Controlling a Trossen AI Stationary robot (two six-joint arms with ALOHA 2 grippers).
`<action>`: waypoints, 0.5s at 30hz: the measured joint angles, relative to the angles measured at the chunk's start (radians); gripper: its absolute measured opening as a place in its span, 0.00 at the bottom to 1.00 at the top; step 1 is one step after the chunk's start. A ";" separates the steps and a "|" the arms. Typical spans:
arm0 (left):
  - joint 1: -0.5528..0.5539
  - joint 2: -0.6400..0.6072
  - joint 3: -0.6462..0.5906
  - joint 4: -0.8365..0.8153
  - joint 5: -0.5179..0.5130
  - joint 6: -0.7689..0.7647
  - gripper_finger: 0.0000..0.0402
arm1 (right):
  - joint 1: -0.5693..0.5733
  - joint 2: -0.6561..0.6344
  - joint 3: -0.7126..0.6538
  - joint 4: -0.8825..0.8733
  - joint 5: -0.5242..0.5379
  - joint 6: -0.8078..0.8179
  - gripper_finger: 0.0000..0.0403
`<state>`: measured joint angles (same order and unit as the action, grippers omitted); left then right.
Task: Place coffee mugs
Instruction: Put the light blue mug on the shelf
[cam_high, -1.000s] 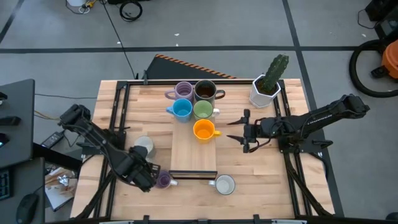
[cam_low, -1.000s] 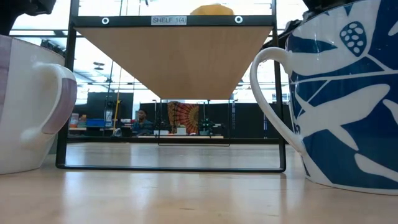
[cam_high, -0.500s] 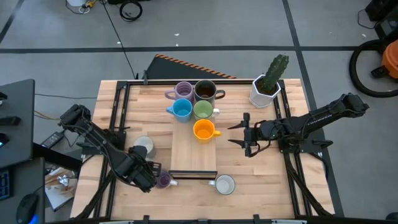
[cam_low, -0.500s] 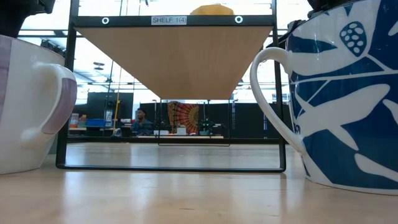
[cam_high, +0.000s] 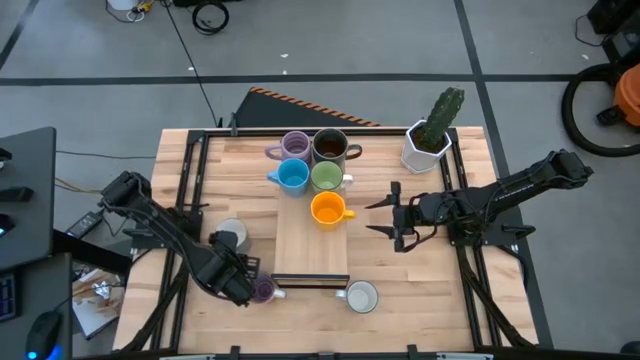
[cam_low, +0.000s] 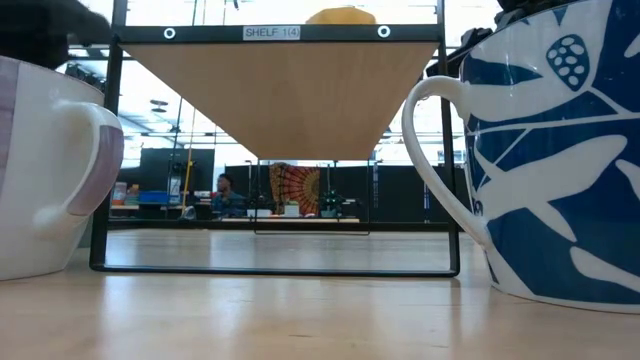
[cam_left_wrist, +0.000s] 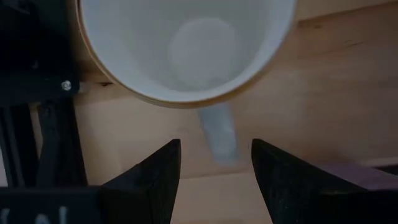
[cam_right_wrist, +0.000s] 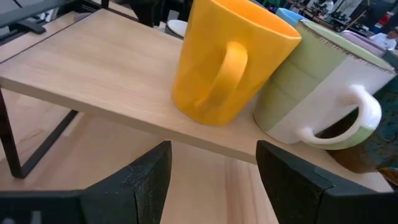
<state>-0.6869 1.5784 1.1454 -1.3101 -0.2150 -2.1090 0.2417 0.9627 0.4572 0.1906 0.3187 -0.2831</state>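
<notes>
I am not ready to close my left gripper yet. My fingers stop short of the white mug's handle (cam_left_wrist: 217, 134) and would miss it now, so my left gripper needs to lower about 3 cm and move about 3 cm toward the white mug (cam_left_wrist: 180, 102) first, then close on the handle.
Five mugs stand on the wooden shelf (cam_high: 310, 245): purple (cam_high: 295, 146), dark brown (cam_high: 330, 147), blue (cam_high: 292, 176), green (cam_high: 326, 177) and orange (cam_high: 328, 208). On the table stand a white mug (cam_high: 230, 237), a purple mug (cam_high: 262, 290) and a white mug with blue pattern (cam_high: 360, 296). My left gripper (cam_high: 240, 278) is open above the table between the white and purple mugs. In the left wrist view its fingers (cam_left_wrist: 155, 180) stand just short of the white mug's handle (cam_left_wrist: 217, 134), touching nothing. My right gripper (cam_high: 385, 215) is open and points at the orange mug (cam_right_wrist: 224, 62).
A white faceted pot with a cactus (cam_high: 430, 140) stands at the far right, close behind my right arm. The shelf's black frame (cam_low: 100, 150) stands near the front mugs. In the low view the patterned mug (cam_low: 560, 150) and the purple mug (cam_low: 50, 160) fill the sides.
My left gripper has shifted a little toward the table's right edge, near the purple mug. My right gripper has moved slightly toward the near edge and stays open. No mug has moved.
</notes>
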 joint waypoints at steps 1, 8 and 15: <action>-0.002 0.000 -0.014 0.009 0.000 0.000 0.51 | 0.000 0.000 0.000 0.001 0.000 0.000 0.60; -0.002 0.000 -0.110 0.098 -0.001 0.000 0.51 | 0.000 0.000 0.000 0.011 0.000 0.001 0.60; -0.003 -0.001 -0.125 0.075 0.001 0.027 0.45 | 0.000 0.000 0.000 0.017 0.000 0.001 0.59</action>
<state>-0.6895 1.5772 1.0203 -1.2348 -0.2142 -2.0815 0.2417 0.9627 0.4572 0.2077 0.3187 -0.2821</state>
